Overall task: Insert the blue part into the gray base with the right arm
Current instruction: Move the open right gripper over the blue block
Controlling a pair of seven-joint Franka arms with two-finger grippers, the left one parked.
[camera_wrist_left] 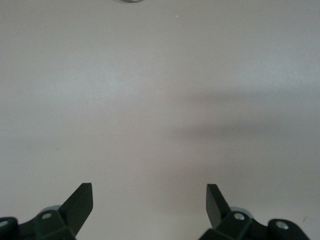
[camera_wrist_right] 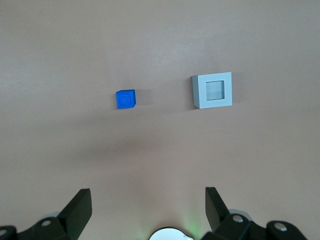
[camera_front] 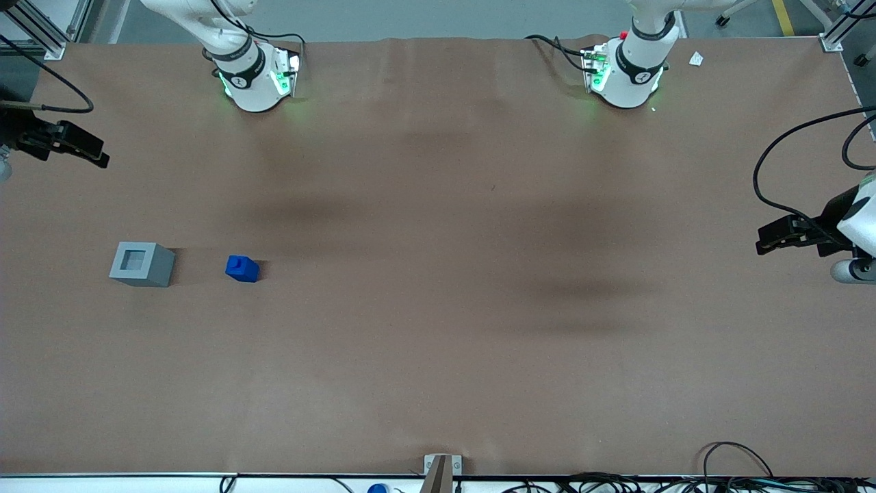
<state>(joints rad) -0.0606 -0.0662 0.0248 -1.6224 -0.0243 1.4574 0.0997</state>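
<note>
My right gripper grabs the blue part by its top end (camera_front: 243, 262) (camera_wrist_right: 125, 98) next, which leaves its bottom end free to slide into the gray base.
The gray base (camera_front: 142, 263), a light gray cube with a square hole in its top, stands on the brown table toward the working arm's end. The blue part (camera_front: 242, 268) stands upright beside it, a short gap away, on the side toward the parked arm. My right gripper (camera_front: 101, 157) is open and empty. It hangs above the table's edge, farther from the front camera than the base. The right wrist view shows the blue part (camera_wrist_right: 126, 99) and the gray base (camera_wrist_right: 212, 90) apart from each other, well ahead of the open gripper (camera_wrist_right: 148, 192).
The two arm bases (camera_front: 256, 82) (camera_front: 626, 75) stand along the table edge farthest from the front camera. A small white scrap (camera_front: 696, 59) lies near the parked arm's base. A metal bracket (camera_front: 441, 469) and cables (camera_front: 739, 465) sit at the nearest edge.
</note>
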